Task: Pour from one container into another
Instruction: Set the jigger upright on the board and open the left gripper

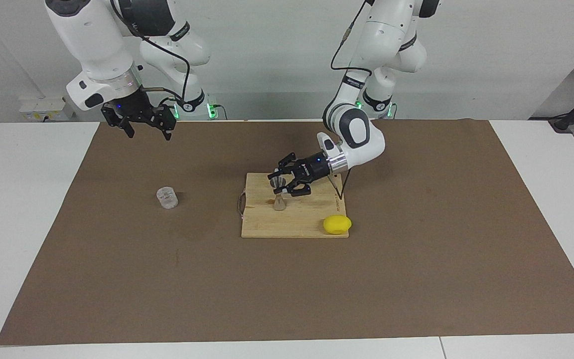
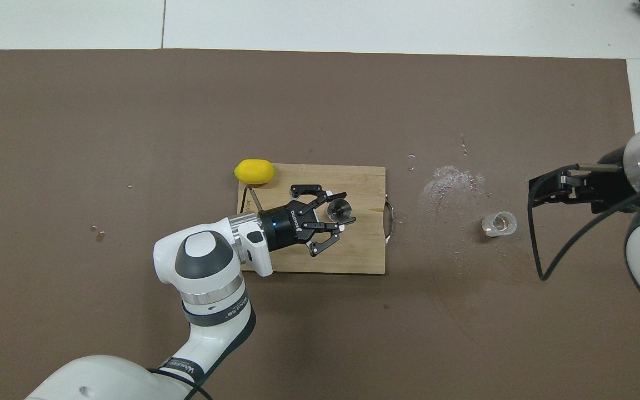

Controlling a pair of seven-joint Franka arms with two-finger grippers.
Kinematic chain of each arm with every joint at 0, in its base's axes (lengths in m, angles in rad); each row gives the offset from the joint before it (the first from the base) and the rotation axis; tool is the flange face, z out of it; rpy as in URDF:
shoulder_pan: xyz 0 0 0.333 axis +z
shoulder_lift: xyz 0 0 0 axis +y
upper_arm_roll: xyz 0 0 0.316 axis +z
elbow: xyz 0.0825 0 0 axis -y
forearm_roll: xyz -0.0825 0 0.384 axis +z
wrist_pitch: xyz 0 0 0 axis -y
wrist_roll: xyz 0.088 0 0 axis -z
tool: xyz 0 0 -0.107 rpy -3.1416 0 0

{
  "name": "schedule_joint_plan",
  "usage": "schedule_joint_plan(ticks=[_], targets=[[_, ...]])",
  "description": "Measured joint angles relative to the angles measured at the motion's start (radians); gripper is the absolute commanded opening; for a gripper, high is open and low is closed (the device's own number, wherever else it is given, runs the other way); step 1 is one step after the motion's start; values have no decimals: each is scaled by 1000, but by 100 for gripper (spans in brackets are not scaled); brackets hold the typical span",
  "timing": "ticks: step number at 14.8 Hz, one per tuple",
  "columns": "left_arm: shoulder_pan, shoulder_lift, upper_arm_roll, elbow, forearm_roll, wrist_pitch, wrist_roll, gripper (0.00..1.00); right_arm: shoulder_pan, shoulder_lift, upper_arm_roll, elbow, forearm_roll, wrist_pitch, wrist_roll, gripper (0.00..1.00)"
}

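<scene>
The robot needs to open its left gripper now, because the grey metal jigger [image 2: 339, 210] has its base on the wooden cutting board [image 2: 363, 230] and the jigger would stay standing.
The grey metal jigger [image 1: 280, 201] stands upright on the wooden cutting board [image 1: 312, 219], with its open cup [image 2: 338, 210] facing up. My left gripper [image 1: 280, 183] reaches in low over the board and is shut on the jigger's upper cone, one fingertip on each side [image 2: 340, 209]. The small clear glass tumbler [image 1: 167, 197] stands upright on the brown mat toward the right arm's end [image 2: 499, 223]. My right gripper [image 1: 141, 124] hangs open above the mat, with nothing in it, off to the side of the tumbler [image 2: 548, 189].
A yellow lemon [image 1: 337, 224] lies at the board's corner farther from the robots [image 2: 254, 171]. Wet splashes [image 2: 449, 182] mark the mat between the board [image 2: 364, 255] and the tumbler. A metal handle [image 2: 390, 219] sticks out of the board's end.
</scene>
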Motion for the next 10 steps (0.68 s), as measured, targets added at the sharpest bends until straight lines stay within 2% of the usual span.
schedule_joint_plan(ticks=[1,2,3,10], targets=[[-5,0,0,0,-3,5,0,54,0,0,0,0,0,0,0,100],[-6,0,0,0,-5,11,0,65,0,0,0,0,0,0,0,100],[-7,0,1,0,-6,19,0,100,0,0,0,0,0,0,0,100],[8,3,15,-22,-10,33,0,100,0,0,0,0,0,0,0,100]])
